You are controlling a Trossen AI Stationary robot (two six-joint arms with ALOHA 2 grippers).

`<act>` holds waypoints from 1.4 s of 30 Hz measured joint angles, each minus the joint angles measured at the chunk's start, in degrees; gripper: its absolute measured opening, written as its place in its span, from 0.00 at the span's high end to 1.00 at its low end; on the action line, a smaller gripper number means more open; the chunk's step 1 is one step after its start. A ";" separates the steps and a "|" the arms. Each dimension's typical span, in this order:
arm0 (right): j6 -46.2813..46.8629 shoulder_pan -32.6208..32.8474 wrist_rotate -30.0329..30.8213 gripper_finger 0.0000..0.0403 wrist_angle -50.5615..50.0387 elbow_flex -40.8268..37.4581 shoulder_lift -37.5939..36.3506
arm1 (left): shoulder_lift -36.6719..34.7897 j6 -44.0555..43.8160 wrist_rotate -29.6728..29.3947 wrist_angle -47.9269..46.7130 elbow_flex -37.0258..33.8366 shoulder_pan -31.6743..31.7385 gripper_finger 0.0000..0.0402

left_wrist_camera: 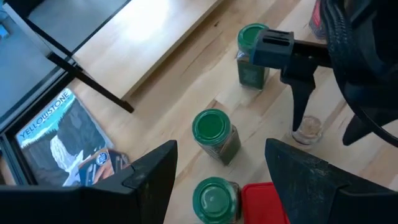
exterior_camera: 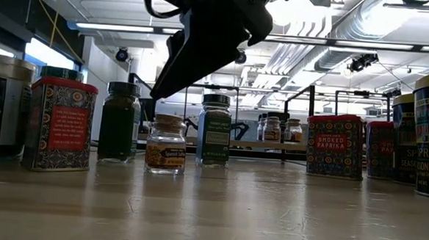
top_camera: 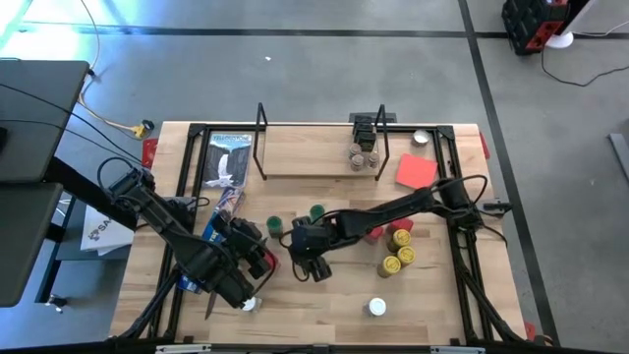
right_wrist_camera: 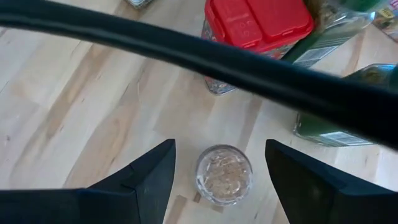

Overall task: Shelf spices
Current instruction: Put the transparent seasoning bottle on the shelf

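Note:
I can see wood between the fingers of my right gripper and the small clear jar, so my right gripper should first move down about 4 cm toward the jar, then close on it.
The shelf (top_camera: pixel 314 149) stands at the table's far middle with a few spice jars (top_camera: pixel 362 154) on it. My left gripper (left_wrist_camera: pixel 221 148) hangs open above three green-lidded jars (left_wrist_camera: pixel 214 134) (left_wrist_camera: pixel 214 199) and a red tin (left_wrist_camera: pixel 267 199), all standing upright on the table. My right gripper (right_wrist_camera: pixel 219 146) is open over a small clear jar (right_wrist_camera: pixel 224 174) of tan spice, one finger at either side and apart from it. In the low view that small jar (exterior_camera: pixel 165 143) stands upright between a dark green jar (exterior_camera: pixel 120 121) and a taller jar (exterior_camera: pixel 215 131).
Yellow-lidded tins (top_camera: pixel 398 246) and a red tin (top_camera: pixel 375 234) stand right of centre. White-lidded jars (top_camera: pixel 377 308) (top_camera: pixel 249 305) sit near the front. A red square sheet (top_camera: pixel 416 171) lies at the far right, and a Yellowstone booklet (top_camera: pixel 231 157) and a blue box (top_camera: pixel 218 224) at the left.

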 joint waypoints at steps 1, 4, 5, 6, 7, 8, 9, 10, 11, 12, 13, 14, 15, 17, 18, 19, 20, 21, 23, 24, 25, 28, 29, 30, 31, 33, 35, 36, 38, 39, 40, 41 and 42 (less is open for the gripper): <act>0.22 -0.02 0.19 0.40 0.01 0.00 0.05 | 0.00 0.00 -0.04 -0.02 0.00 0.00 0.40; 1.50 0.00 0.43 0.40 0.01 0.00 0.15 | 0.00 0.00 -0.16 -0.10 0.00 0.00 0.40; 1.72 -0.10 0.44 0.40 0.19 0.00 0.33 | 0.00 0.00 -0.16 -0.09 0.00 0.00 0.40; 1.98 -0.16 0.47 0.40 0.27 0.00 0.43 | 0.00 0.01 -0.18 -0.04 0.00 0.00 0.40; 1.98 -0.17 0.53 0.40 0.25 0.00 0.74 | 0.00 0.01 -0.11 -0.02 0.00 0.00 0.40; 1.98 -0.17 0.51 0.40 0.57 0.01 1.28 | 0.00 0.02 -0.05 -0.07 0.00 0.00 0.40; 1.98 -0.17 0.48 0.40 0.80 0.04 1.81 | 0.00 0.04 -0.06 -0.05 0.02 0.00 0.40; 1.92 -0.19 0.19 0.40 0.67 0.04 2.66 | 0.00 0.05 -0.05 -0.02 0.02 0.00 0.40; 1.55 -0.18 -0.09 0.40 0.64 0.04 3.33 | 0.00 0.05 0.01 -0.05 0.02 0.00 0.40; 1.49 -0.17 -0.09 0.40 0.75 0.02 4.07 | 0.00 0.05 0.03 -0.04 0.02 0.00 0.40; 1.56 -0.17 -0.45 0.40 0.87 -0.01 4.51 | 0.00 0.05 0.05 -0.02 0.02 0.00 0.40; 1.91 -0.17 -0.68 0.40 1.20 -0.02 4.75 | 0.00 0.05 0.08 -0.02 0.02 0.00 0.40; 2.11 -0.16 -0.95 0.40 1.41 -0.02 4.83 | 0.00 0.05 0.12 -0.03 0.02 0.00 0.40; 2.87 -0.15 -1.13 0.40 1.51 -0.02 4.86 | 0.00 0.07 0.19 -0.03 0.02 0.00 0.40; 3.30 -0.15 -1.13 0.40 1.53 -0.02 4.86 | 0.00 0.09 0.21 -0.05 0.02 0.00 0.40; 3.49 -0.15 -1.11 0.40 1.42 -0.02 4.86 | 0.00 0.09 0.22 -0.05 0.02 0.00 0.40; 3.47 -0.17 -1.11 0.40 1.29 -0.02 4.86 | 0.00 0.09 0.22 -0.05 0.02 0.00 0.40; 3.48 -0.17 -1.11 0.40 1.29 -0.02 4.86 | 0.00 0.11 0.21 -0.03 0.02 0.00 0.40; 3.49 -0.17 -1.11 0.40 1.18 -0.02 4.86 | 0.00 0.11 0.22 -0.03 0.02 0.00 0.40; 3.49 -0.17 -1.11 0.40 0.90 -0.02 4.86 | 0.01 0.11 0.22 -0.05 0.02 0.00 0.40; 3.49 -0.17 -1.11 0.40 0.67 -0.02 4.81 | 0.02 0.11 0.22 -0.04 0.02 0.00 0.40; 3.61 -0.16 -1.11 0.40 0.43 -0.02 4.50 | 0.00 0.11 0.22 -0.05 0.02 0.00 0.40; 3.90 -0.15 -1.12 0.40 0.23 -0.02 4.43 | 0.02 0.11 0.22 -0.04 0.02 0.00 0.40; 4.63 -0.15 -1.12 0.40 -0.20 -0.02 4.42 | 0.02 0.11 0.22 -0.05 0.02 0.00 0.40; 5.13 -0.17 -1.12 0.40 -0.80 -0.02 4.42 | 0.02 0.11 0.22 -0.04 0.02 0.00 0.40; 6.09 -0.17 -1.08 0.41 -1.86 -0.02 4.42 | 0.02 0.11 0.22 -0.03 0.02 0.00 0.40; 6.11 -0.15 -1.02 0.43 -2.12 -0.02 4.42 | 0.02 0.11 0.22 -0.02 0.02 0.00 0.40; 6.11 -0.13 -1.05 0.45 -2.25 -0.02 4.42 | 0.02 0.10 0.22 -0.02 0.02 0.00 0.40; 6.12 -0.11 -1.32 0.49 -2.63 -0.02 4.42 | 0.02 0.11 0.22 -0.02 0.02 0.00 0.40; 6.11 -0.11 -1.47 0.52 -2.64 -0.02 4.42 | 0.02 0.10 0.22 -0.02 0.02 0.00 0.40; 6.11 -0.11 -1.58 0.55 -2.58 -0.02 4.42 | 0.02 0.11 0.22 -0.02 0.02 0.00 0.40; 6.13 -0.11 -1.59 0.58 -2.52 -0.02 4.42 | 0.02 0.09 0.22 -0.02 0.02 0.00 0.40; 6.10 -0.11 -1.59 0.60 -2.49 -0.02 4.42 | 0.02 0.09 0.22 -0.01 0.02 0.00 0.40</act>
